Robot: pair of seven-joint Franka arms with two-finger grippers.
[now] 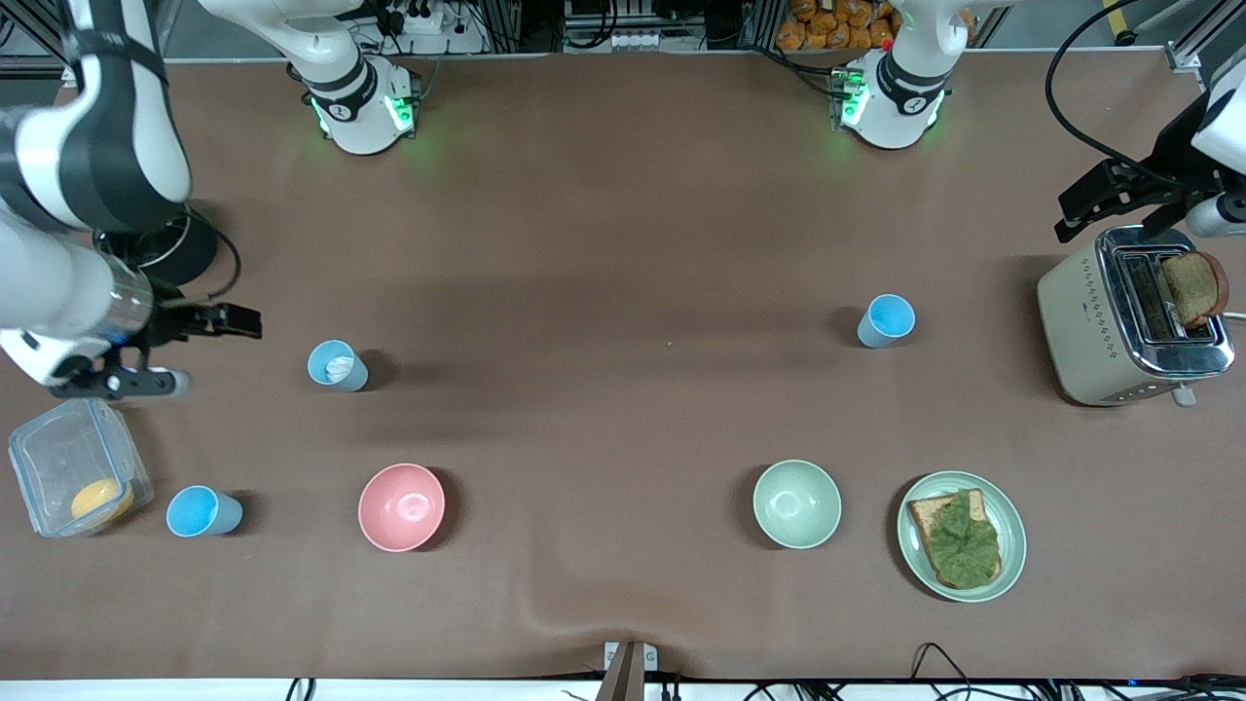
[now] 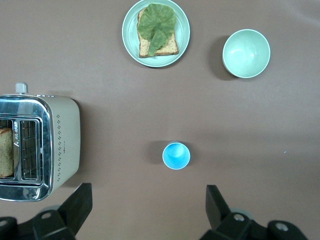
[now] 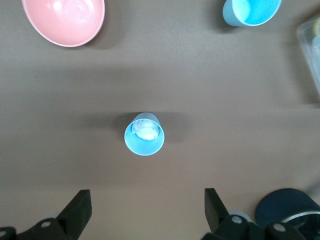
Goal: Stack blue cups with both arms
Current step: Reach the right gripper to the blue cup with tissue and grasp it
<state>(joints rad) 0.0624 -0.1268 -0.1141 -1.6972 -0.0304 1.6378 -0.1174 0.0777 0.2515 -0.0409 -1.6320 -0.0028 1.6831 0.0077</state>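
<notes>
The blue cup (image 1: 340, 367) with the tissue should be grabbed next by its rim (image 1: 330, 344) with my right gripper, to stack the blue cups.
Three light-blue cups stand upright and apart on the brown table. One with a white patch inside (image 1: 338, 365) is toward the right arm's end; it also shows in the right wrist view (image 3: 144, 134). A second cup (image 1: 202, 512) (image 3: 251, 10) stands nearer the front camera, beside a clear container. The third cup (image 1: 886, 320) (image 2: 176, 155) is toward the left arm's end. My right gripper (image 1: 200, 350) (image 3: 146, 202) is open and empty, up beside the patched cup. My left gripper (image 1: 1082, 209) (image 2: 148, 200) is open and empty, up by the toaster.
A pink bowl (image 1: 401, 506) and a pale green bowl (image 1: 796, 503) sit near the front. A plate (image 1: 1012, 545) carries toast with lettuce. A toaster (image 1: 1090, 321) holds a slice of bread. A clear container (image 1: 49, 458) holds something yellow. A black saucepan with a glass lid stands under the right arm.
</notes>
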